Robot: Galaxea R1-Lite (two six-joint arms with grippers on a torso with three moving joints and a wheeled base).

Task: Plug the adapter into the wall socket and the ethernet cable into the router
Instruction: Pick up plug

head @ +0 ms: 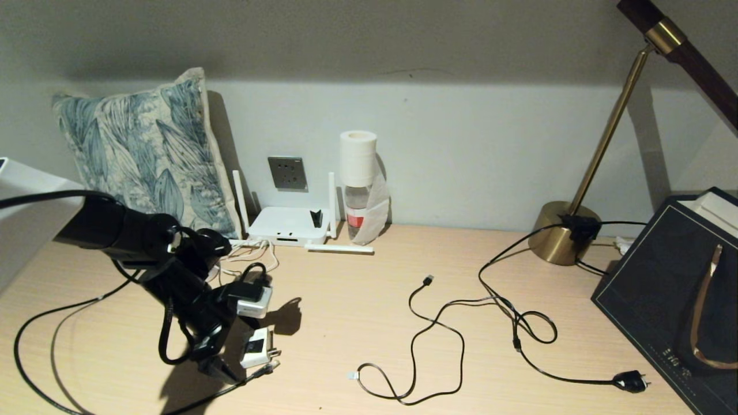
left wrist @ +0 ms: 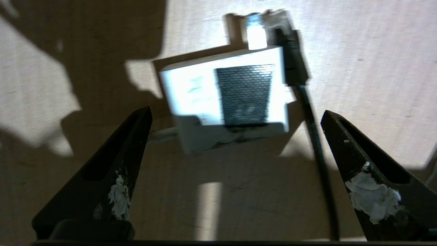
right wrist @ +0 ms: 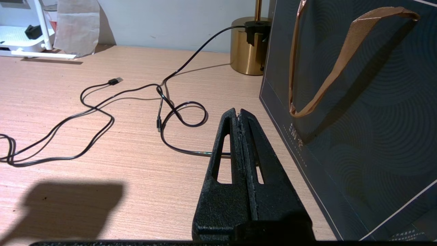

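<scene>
My left gripper should grab the white adapter by its short sides next, so that its prongs stay free to go into the wall socket (head: pixel 287 173).
The white adapter (head: pixel 254 347), with a black square on its face, lies on the desk at the front left. Its thin white cord (head: pixel 248 259) trails back toward the router. My left gripper (left wrist: pixel 235 116) hovers open just short of the adapter (left wrist: pixel 223 99), one finger to each side and nothing between them. The black ethernet cable (left wrist: pixel 315 143) runs beside the adapter, and its connector end (head: pixel 268 368) lies close to the adapter's prongs. The grey wall socket (head: pixel 287 173) sits on the back wall above the white router (head: pixel 288 226). My right gripper (right wrist: pixel 239 112) is shut and empty, low over the desk beside the bag.
A leaf-print pillow (head: pixel 144 155) leans on the wall at the left. A bottle capped with a tissue roll (head: pixel 357 190) stands right of the router. A black USB cable (head: pixel 429 340), the lamp's cord and plug (head: pixel 631 380), the brass lamp base (head: pixel 556 233) and a dark paper bag (head: pixel 674 300) fill the right.
</scene>
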